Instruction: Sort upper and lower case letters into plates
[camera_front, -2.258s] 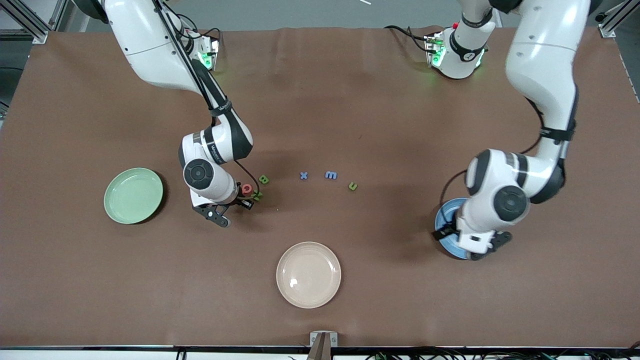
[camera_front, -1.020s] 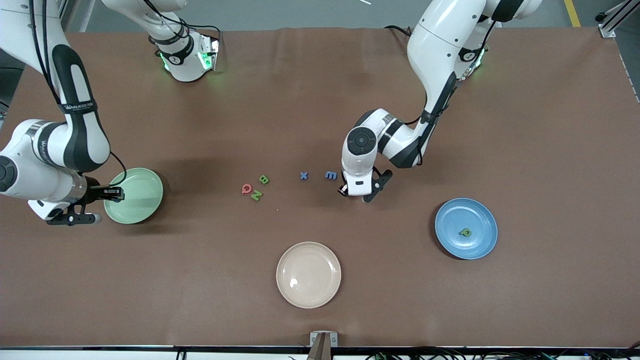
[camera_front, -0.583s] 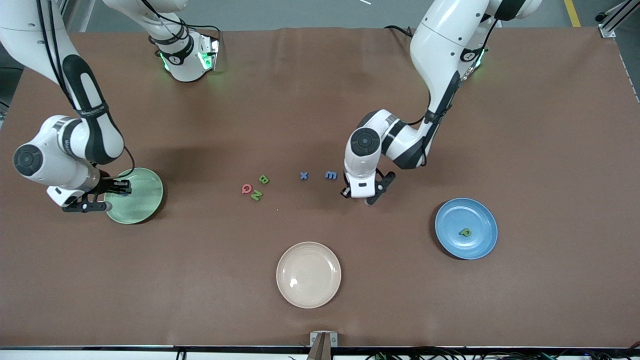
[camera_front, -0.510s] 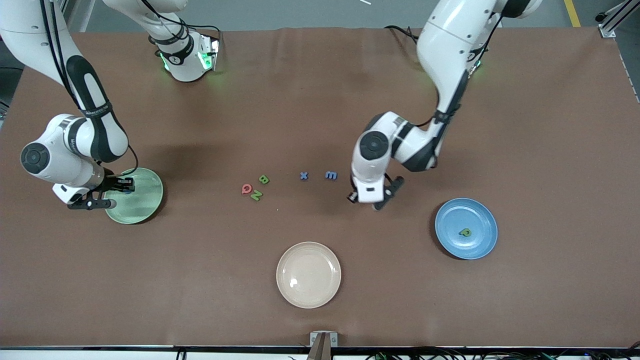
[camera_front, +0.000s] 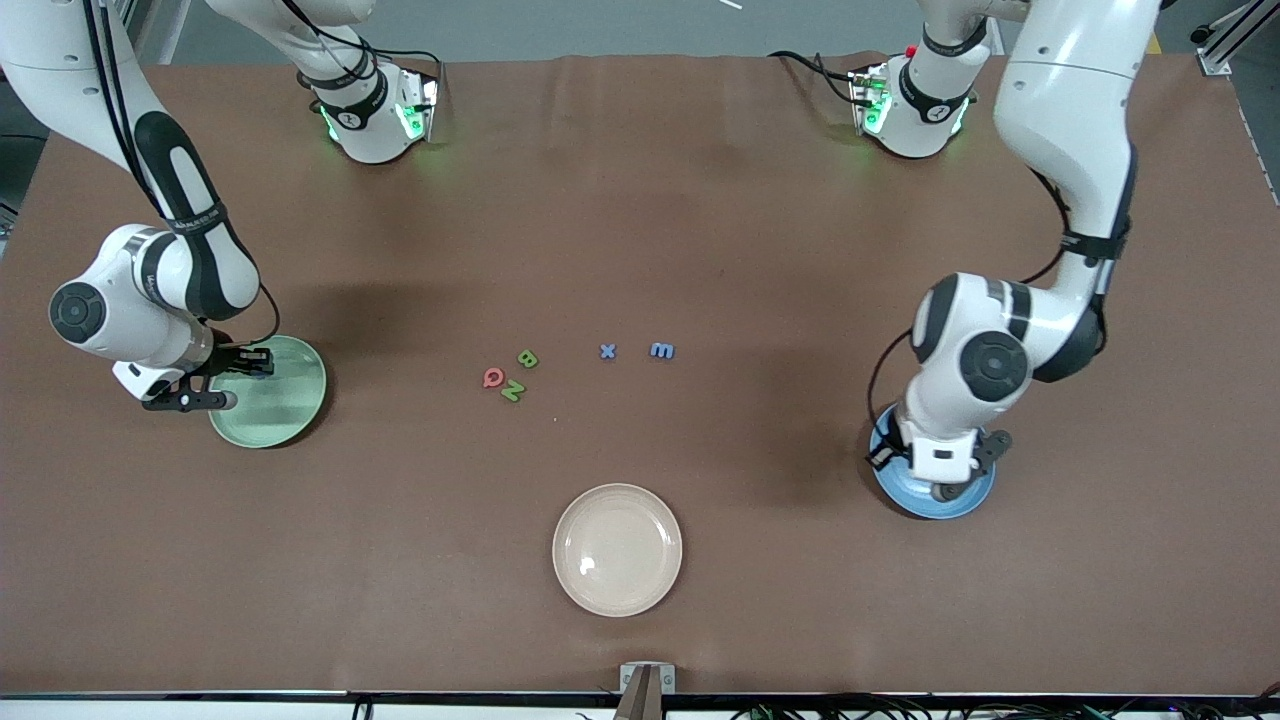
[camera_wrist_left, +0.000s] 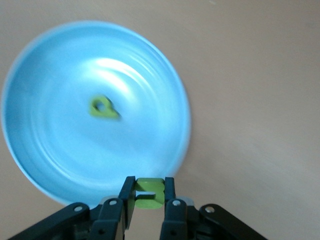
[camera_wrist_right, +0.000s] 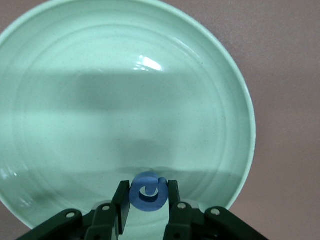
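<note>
The blue G (camera_wrist_right: 149, 197) is in my right gripper, low inside the mint rim (camera_wrist_right: 249, 115), and it would lie in the plate. My right gripper should open now.
My left gripper (camera_wrist_left: 149, 189) is shut on the small green u (camera_wrist_left: 149, 194), over the rim of the blue plate (camera_wrist_left: 55, 150) at the left arm's end of the table. A green p (camera_wrist_left: 104, 107) lies in that plate. Over the pale mint green plate (camera_wrist_right: 75, 100) my right gripper (camera_wrist_right: 148, 196) is shut on the blue G (camera_wrist_right: 147, 192). In the front view the left gripper (camera_front: 943, 487) covers much of the blue plate (camera_front: 903, 494), and the right gripper (camera_front: 248, 362) hangs above the edge of the mint plate (camera_front: 285, 410). Red Q (camera_front: 493, 377), green N (camera_front: 513, 391), green B (camera_front: 527, 358), blue x (camera_front: 607, 351) and blue m (camera_front: 661, 350) lie mid-table.
A cream-beige plate (camera_front: 617, 549) sits nearer to the front camera than the loose letters. Brown cloth covers the whole table, and both arm bases stand along its edge farthest from the front camera.
My left arm has swung from beside the blue m to over the blue plate with the green u. The right gripper has shifted slightly over the mint plate's edge.
</note>
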